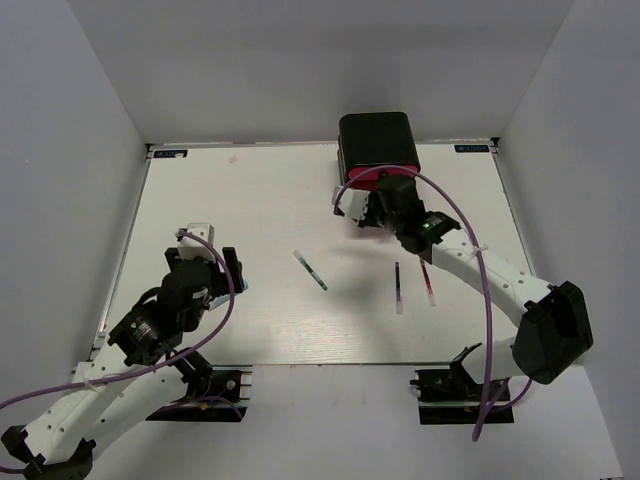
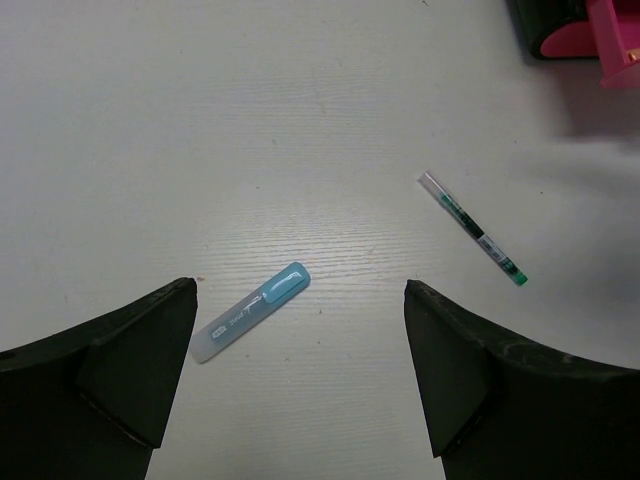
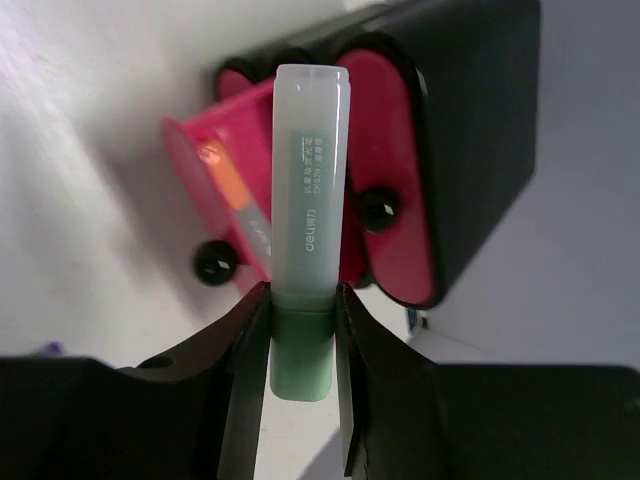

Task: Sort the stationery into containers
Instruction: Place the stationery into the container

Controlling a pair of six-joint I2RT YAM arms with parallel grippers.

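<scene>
The green-capped marker [image 3: 310, 200] would miss the drawer if I opened now, because its cap end hangs over empty table. My right gripper needs to move the marker about 5 cm outward and about 3 cm down into the drawer before letting go.
The glossy black cabinet [image 1: 375, 140] stands at the table's back, its pink drawers [image 3: 385, 190] carrying black knobs [image 3: 378, 207]. One pink drawer [image 3: 205, 175] is pulled out, and an orange marker [image 3: 232, 190] lies in it. My right gripper [image 1: 388, 210] [image 3: 300, 300] is shut on the green-capped marker [image 3: 310, 200] by its cap, pointing at the open drawer. My left gripper [image 1: 215, 262] [image 2: 300, 295] is open and empty above the table. The light blue marker [image 2: 250, 312] lies just ahead of its left finger. A thin green-tipped pen [image 2: 472, 228] [image 1: 310, 270] lies farther right.
A thin blue pen [image 1: 398, 288] and a red pen [image 1: 428, 283] lie side by side on the white table [image 1: 250, 200], right of centre, under my right arm. Grey walls close in the table on the left, back and right.
</scene>
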